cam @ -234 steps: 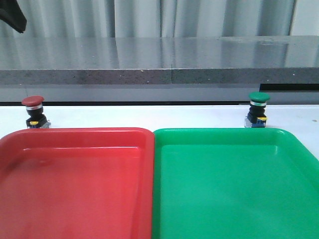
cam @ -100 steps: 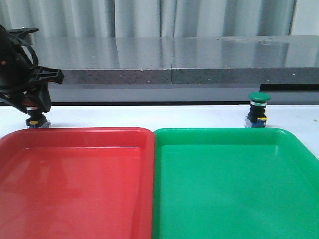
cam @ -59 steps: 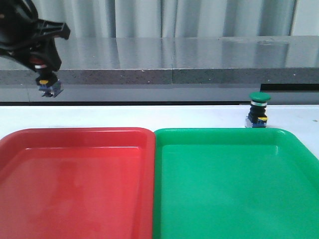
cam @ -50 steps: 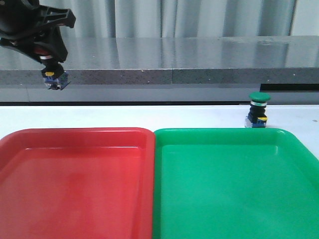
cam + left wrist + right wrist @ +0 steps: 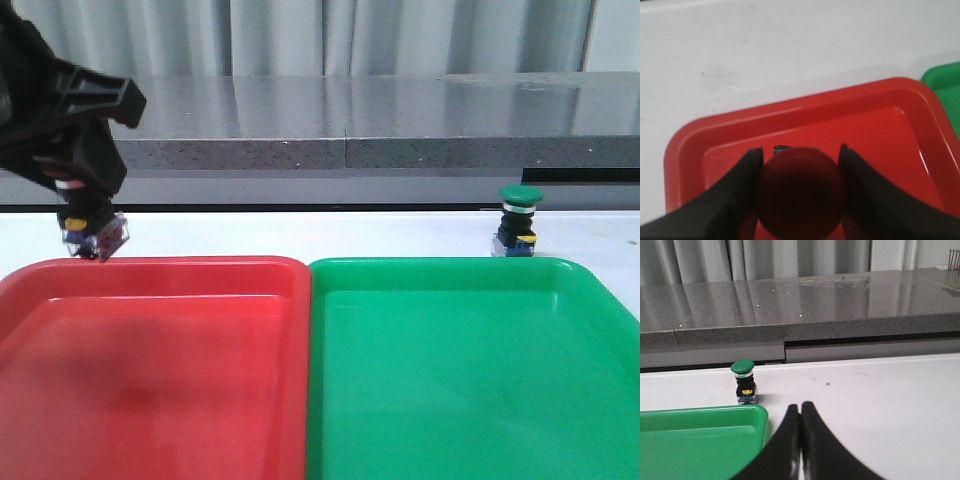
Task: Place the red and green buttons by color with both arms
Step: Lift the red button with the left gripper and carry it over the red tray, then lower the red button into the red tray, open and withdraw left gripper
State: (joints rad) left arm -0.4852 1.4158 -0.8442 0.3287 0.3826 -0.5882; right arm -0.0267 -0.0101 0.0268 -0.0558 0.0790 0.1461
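Note:
The robot's left gripper needs to bring the red button down into the red tray before letting go, because the red button's base (image 5: 98, 243) is still hanging above the red tray's bottom.
My left gripper (image 5: 85, 215) is shut on the red button (image 5: 93, 234) and holds it just above the far left corner of the red tray (image 5: 150, 380). From the front only the button's black body, yellow tab and blue base show below the fingers. In the left wrist view its dark red cap (image 5: 801, 192) sits between the two fingers (image 5: 735, 195), over the tray's floor. The green button (image 5: 518, 220) stands upright on the white table behind the green tray (image 5: 460, 380). My right gripper (image 5: 800, 407) is shut and empty, low over the table, short of the green button (image 5: 743, 382).
The two trays lie side by side, touching, and fill the near part of the table. A grey stone ledge (image 5: 350, 150) runs along the back. The green tray's corner (image 5: 700, 440) lies beside my right gripper.
My left gripper came down on the red button, shut on it and lifted it high. In the last half second it has lowered the button to just above the red tray's far left corner.

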